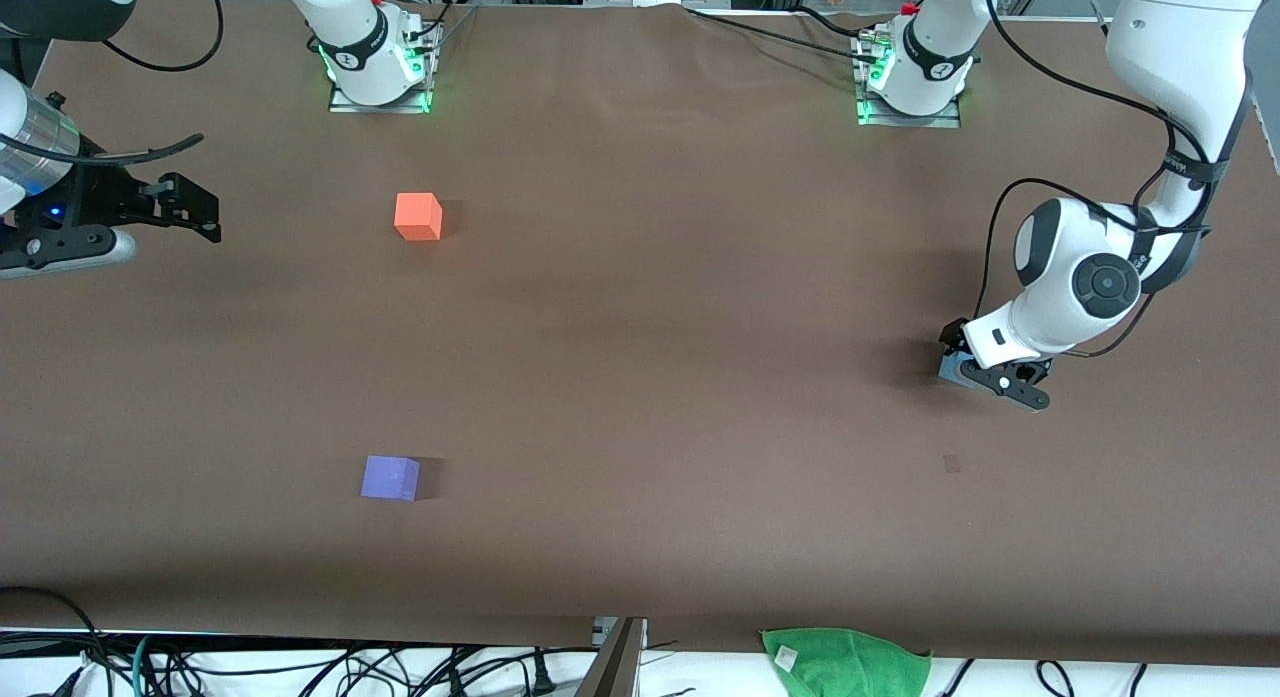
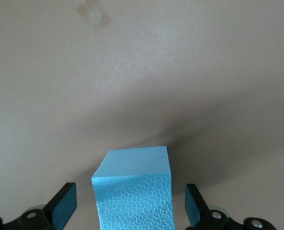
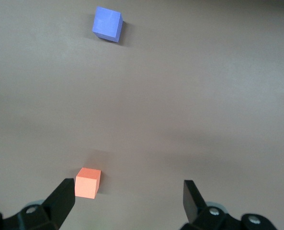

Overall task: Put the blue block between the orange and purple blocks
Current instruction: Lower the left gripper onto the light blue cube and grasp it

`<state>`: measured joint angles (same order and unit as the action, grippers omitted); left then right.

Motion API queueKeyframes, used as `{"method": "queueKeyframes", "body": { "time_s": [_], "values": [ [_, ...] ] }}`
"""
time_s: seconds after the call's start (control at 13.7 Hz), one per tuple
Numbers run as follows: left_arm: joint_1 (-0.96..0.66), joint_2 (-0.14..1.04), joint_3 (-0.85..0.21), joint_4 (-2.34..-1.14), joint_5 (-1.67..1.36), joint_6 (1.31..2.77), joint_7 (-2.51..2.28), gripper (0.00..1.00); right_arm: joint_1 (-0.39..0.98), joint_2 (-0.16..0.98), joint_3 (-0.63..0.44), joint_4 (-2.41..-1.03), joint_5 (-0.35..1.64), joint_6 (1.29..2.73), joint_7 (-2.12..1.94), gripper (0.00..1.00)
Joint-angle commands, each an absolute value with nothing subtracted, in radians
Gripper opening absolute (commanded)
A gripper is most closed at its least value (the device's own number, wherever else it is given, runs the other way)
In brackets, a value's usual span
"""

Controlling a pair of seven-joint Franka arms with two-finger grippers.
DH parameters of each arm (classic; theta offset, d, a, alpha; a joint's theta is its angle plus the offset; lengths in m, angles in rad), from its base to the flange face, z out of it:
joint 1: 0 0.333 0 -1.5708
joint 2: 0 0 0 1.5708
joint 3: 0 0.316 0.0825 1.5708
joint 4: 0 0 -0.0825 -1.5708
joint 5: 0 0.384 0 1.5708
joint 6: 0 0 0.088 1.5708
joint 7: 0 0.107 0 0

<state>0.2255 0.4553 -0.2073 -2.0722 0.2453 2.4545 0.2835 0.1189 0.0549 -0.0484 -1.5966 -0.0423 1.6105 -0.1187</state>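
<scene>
Next, my left gripper picks up the blue block by its opposite sides to set the blue block (image 1: 953, 370) down near the middle of the table, closer to the orange and purple blocks.
The blue block (image 1: 953, 370) sits on the brown table near the left arm's end. My left gripper (image 1: 986, 369) is low around it. In the left wrist view the blue block (image 2: 134, 191) stands between the open fingers of the left gripper (image 2: 130, 202), with a gap on each side. The orange block (image 1: 418, 217) sits toward the right arm's end, and the purple block (image 1: 390, 478) lies nearer the front camera than it. My right gripper (image 1: 195, 213) waits open and empty above the table's right-arm end. Its wrist view shows the gripper (image 3: 127, 194), the orange block (image 3: 88, 182) and the purple block (image 3: 107, 24).
A green cloth (image 1: 846, 661) lies at the table's front edge, with a metal bar (image 1: 615, 659) and cables beside it. A small faint mark (image 1: 951, 464) is on the table, nearer the front camera than the blue block.
</scene>
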Motion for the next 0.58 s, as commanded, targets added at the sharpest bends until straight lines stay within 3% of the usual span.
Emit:
{"method": "queueKeyframes", "body": {
  "time_s": [0.0,0.07,0.15,0.22,0.29,0.37,0.51],
  "values": [
    [0.258,0.483,-0.218,-2.071,0.275,2.471,0.255,1.00,0.115,0.054,-0.044,-1.588,-0.025,1.611,-0.114,1.00],
    [0.258,0.483,-0.218,-2.071,0.275,2.471,0.255,0.78,0.115,0.054,-0.044,-1.588,-0.025,1.611,-0.114,1.00],
    [0.258,0.483,-0.221,-2.069,0.275,2.468,0.253,0.40,0.115,0.055,-0.044,-1.588,-0.025,1.611,-0.114,1.00],
    [0.256,0.482,-0.222,-2.066,0.275,2.462,0.253,0.19,0.115,0.054,-0.044,-1.588,-0.025,1.611,-0.114,1.00],
    [0.256,0.480,-0.224,-2.065,0.270,2.461,0.253,0.10,0.115,0.054,-0.044,-1.588,-0.025,1.611,-0.114,1.00],
    [0.256,0.477,-0.224,-2.060,0.268,2.457,0.253,0.06,0.114,0.055,-0.044,-1.588,-0.025,1.611,-0.114,1.00],
    [0.256,0.448,-0.241,-2.051,0.265,2.419,0.247,0.06,0.114,0.054,-0.044,-1.588,-0.025,1.611,-0.114,1.00]
  ]
}}
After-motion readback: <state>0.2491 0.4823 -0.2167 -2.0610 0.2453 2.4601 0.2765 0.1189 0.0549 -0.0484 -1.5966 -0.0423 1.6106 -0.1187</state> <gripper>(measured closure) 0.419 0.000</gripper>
